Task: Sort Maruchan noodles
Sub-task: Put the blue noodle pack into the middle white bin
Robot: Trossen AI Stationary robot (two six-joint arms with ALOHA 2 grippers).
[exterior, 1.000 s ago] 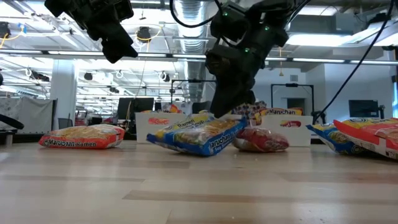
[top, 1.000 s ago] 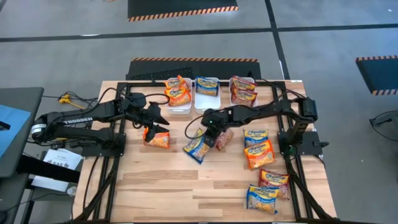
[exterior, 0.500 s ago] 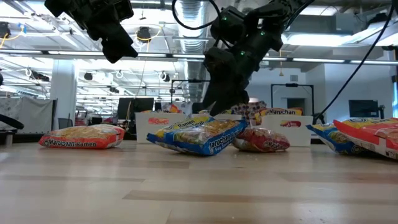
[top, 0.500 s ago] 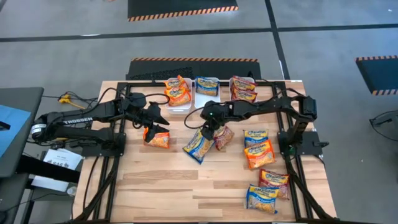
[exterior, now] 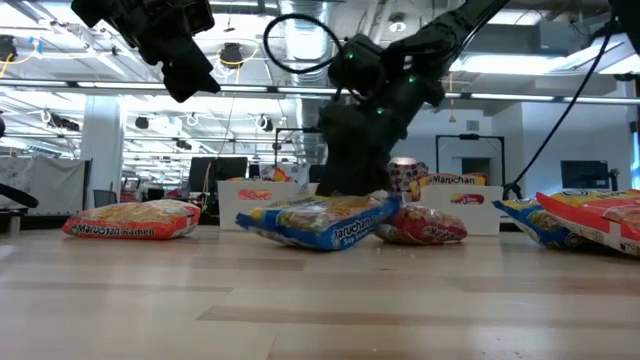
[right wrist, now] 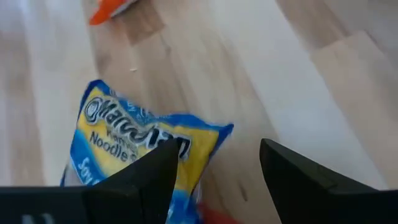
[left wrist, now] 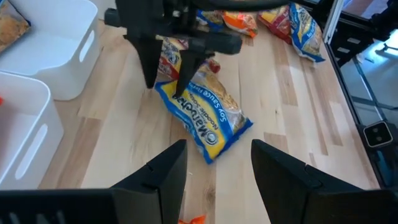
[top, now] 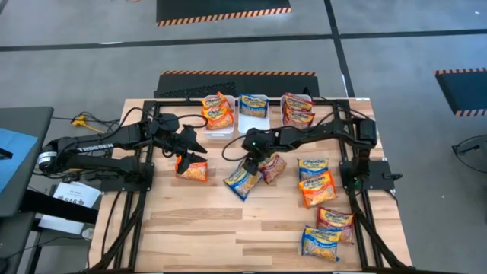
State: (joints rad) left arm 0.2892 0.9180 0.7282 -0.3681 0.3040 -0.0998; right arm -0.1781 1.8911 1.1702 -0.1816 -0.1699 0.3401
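The robot's right gripper will next grab the blue Maruchan packet by its corner [top: 249, 169], so that the packet can be sorted into its white tub [top: 253, 122].
A blue Maruchan packet [top: 242, 181] [exterior: 320, 220] lies mid-table, one end against a dark red packet [top: 272, 169]. My right gripper [top: 251, 158] [right wrist: 214, 180] is open and low over the blue packet's far end [left wrist: 171, 93]. One finger stands over the packet [right wrist: 137, 137], the other over bare wood. My left gripper [top: 194, 150] [left wrist: 217, 168] is open and hangs above an orange packet [top: 192, 170] [exterior: 130, 218] that lies flat on the table. My right gripper comes down from above at the blue packet's far corner [left wrist: 163, 88]. One fingertip [left wrist: 179, 92] overlaps the packet's edge and the other [left wrist: 149, 81] stands beside it on the wood. Whether either touches the packet, I cannot tell.
Three white tubs stand along the far edge, holding orange [top: 218, 112], blue [top: 253, 105] and dark red [top: 297, 109] packets. Several more packets lie on the table's right side [top: 317, 186] [top: 319, 242]. Bare wood lies toward the near edge [top: 205, 228].
My right gripper has moved toward the table's left edge, from over the gap between the blue and red packets to the blue packet's far end, and it sits lower in the low view. The blue packet lies a little flatter than before.
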